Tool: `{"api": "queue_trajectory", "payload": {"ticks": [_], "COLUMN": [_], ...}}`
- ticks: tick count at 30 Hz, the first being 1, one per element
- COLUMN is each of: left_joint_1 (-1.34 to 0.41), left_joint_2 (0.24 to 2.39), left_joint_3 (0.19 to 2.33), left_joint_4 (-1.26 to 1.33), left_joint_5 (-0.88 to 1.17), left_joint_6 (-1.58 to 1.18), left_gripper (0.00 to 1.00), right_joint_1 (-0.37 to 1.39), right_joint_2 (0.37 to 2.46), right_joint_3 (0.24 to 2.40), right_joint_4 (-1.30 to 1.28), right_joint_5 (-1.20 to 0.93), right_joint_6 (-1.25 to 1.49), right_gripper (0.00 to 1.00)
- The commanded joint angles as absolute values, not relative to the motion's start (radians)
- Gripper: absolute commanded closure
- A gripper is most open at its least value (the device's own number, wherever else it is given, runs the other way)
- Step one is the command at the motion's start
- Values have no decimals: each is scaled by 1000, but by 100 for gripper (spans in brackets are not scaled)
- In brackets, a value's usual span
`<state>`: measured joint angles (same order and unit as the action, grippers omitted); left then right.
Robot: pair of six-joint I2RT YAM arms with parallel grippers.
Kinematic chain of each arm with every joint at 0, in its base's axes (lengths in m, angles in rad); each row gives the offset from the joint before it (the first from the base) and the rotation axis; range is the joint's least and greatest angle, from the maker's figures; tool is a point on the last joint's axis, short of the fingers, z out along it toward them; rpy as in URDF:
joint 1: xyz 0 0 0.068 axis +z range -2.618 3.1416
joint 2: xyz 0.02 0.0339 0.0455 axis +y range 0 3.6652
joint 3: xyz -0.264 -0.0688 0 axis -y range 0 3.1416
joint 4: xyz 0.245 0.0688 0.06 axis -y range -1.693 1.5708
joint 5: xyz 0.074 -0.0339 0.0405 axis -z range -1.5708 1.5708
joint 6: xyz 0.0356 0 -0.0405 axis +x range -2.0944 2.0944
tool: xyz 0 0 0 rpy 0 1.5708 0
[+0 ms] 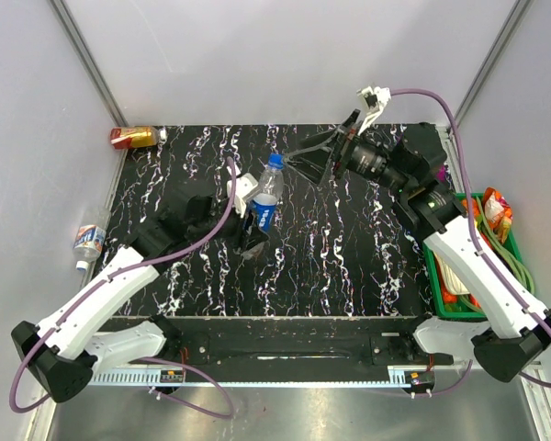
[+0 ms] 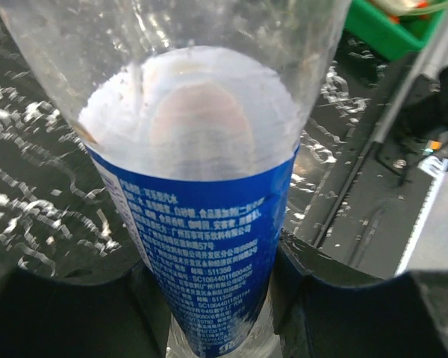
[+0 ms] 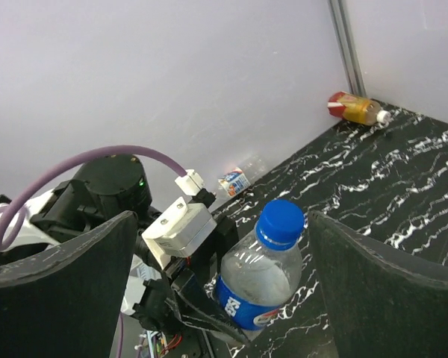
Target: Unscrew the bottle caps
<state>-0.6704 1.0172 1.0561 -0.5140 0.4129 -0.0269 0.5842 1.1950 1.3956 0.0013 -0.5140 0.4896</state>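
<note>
My right gripper is going to grip the dark blue cap (image 1: 275, 162) (image 3: 282, 222) on two opposite sides next, as it needs to unscrew it.
The Pepsi bottle (image 1: 264, 207) is held tilted in the air above the middle of the black marbled table, with its blue cap (image 1: 275, 162) still on. My left gripper (image 1: 253, 227) is shut on its lower body; in the left wrist view the blue label (image 2: 209, 246) fills the space between the dark fingers (image 2: 336, 298). My right gripper (image 1: 314, 158) hangs open just right of the cap, not touching it. The right wrist view shows the cap (image 3: 282, 222) between the wide-apart fingers (image 3: 381, 283). The second bottle (image 1: 90, 241) lies off the table's left edge, white cap (image 1: 82, 267) on.
A red-and-gold drink bottle (image 1: 133, 138) lies at the table's far left corner. A green basket (image 1: 438, 276) with mixed items stands at the right edge. White walls close in the back and sides.
</note>
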Motion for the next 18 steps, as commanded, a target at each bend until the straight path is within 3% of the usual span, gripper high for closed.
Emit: {"api": "queue_trajectory", "payload": {"ticks": [1,12,18], "left_joint_1": [-684,-920,-983], "left_joint_2": [1026,1117,1180], "left_joint_3": [1118,1189,1235], "left_joint_4": [-551,-689,-735], "left_joint_5": [159,-467,-601], "left_joint_6": [-47,-77,-94], "left_gripper": [100,100,100], "right_joint_1": [586,586,586], "right_joint_2": [1241,1342,1362], "right_joint_3": [1482,1560,1556], "right_joint_4": [-106,-233,-238], "right_joint_5": [-419,-357,-368], "right_joint_6": [485,546,566], "right_gripper": [0,0,1]}}
